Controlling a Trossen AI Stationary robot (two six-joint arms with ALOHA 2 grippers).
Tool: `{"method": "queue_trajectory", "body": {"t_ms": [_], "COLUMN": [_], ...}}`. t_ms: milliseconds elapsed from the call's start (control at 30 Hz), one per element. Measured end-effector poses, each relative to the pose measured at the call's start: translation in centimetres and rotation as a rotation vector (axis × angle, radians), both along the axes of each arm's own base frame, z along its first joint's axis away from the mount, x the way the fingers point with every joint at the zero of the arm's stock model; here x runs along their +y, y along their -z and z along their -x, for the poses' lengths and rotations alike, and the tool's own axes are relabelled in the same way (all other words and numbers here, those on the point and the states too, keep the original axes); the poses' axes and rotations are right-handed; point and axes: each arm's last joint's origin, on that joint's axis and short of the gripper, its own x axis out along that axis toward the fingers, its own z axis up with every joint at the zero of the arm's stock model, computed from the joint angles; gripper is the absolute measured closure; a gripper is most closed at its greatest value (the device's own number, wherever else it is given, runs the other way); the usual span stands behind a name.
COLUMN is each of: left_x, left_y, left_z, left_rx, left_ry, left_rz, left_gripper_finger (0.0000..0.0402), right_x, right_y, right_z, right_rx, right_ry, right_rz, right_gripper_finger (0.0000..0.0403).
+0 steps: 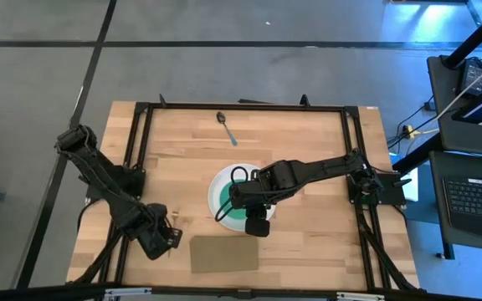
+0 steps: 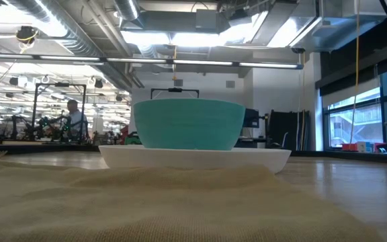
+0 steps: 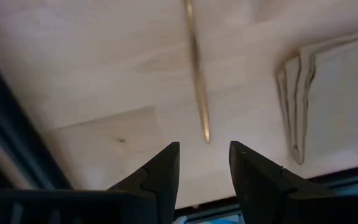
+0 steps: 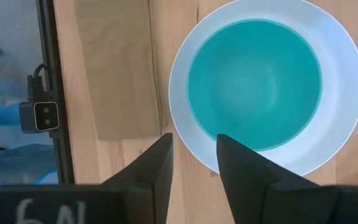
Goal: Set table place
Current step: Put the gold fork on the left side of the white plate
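I need to pick up the fork by its slender handle [image 3: 199, 78] with my left gripper next. Then it can go beside the white plate.
The teal-green bowl [image 4: 253, 84] stands in the round white plate [image 4: 344, 93] at the table's middle; both also show in the low view, the bowl [image 2: 188, 124] on the plate [image 2: 193, 156]. My right gripper [image 4: 194, 162] is open and empty above the plate's near rim, also seen in the high view [image 1: 258, 226]. The pale fork [image 3: 197, 81] lies flat on the wood near the front left. My left gripper [image 3: 204, 168] is open just short of the fork's end, also seen in the high view [image 1: 166, 238]. The dark spoon [image 1: 227, 127] lies at the far edge.
A folded tan cloth napkin [image 1: 224, 253] lies near the front edge between the two grippers; it also shows in the right wrist view [image 4: 120, 68] and the left wrist view [image 3: 334, 93]. The black frame [image 1: 241, 107] edges the tabletop. A small camera [image 4: 39, 116] sits at the front rail.
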Motion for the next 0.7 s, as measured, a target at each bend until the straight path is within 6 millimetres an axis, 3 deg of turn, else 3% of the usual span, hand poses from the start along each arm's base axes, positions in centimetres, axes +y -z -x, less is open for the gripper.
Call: {"method": "queue_trajectory", "body": {"t_ms": [700], "left_x": [-1.2], "left_y": [5.7], "left_z": [-2.0], "left_rx": [0.047], "left_ry": [-0.018], "left_rz": [-0.267], "left_gripper_finger": [0.0270], "right_x": [0.1], "right_y": [-0.1], "right_z": [-0.2], "right_rx": [-0.029], "right_ry": [-0.019], "right_rz": [-0.001], "right_gripper_finger": [0.0277]}}
